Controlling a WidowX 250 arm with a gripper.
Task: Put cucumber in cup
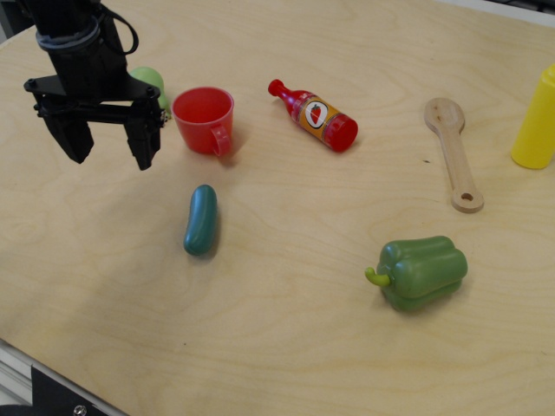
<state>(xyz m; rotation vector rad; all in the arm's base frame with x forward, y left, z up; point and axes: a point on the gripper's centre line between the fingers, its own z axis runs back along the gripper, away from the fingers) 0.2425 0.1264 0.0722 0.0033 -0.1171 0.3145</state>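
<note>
The dark teal-green cucumber needs to go in the red cup (204, 119). My gripper should next grab the cucumber around its middle (201, 220).
The dark teal-green cucumber (200, 219) lies on the wooden table (286, 347), left of centre, pointing roughly away from me. The red cup (204, 119) stands upright behind it with its handle facing the front right. My black gripper (111, 158) is open and empty. It hangs left of the cup and up and to the left of the cucumber, touching neither.
A pale green pear (149, 81) sits behind the gripper, mostly hidden by it. A red ketchup bottle (315, 115) lies right of the cup. A green bell pepper (421, 273), a wooden spoon (453, 151) and a yellow bottle (537, 121) are to the right.
</note>
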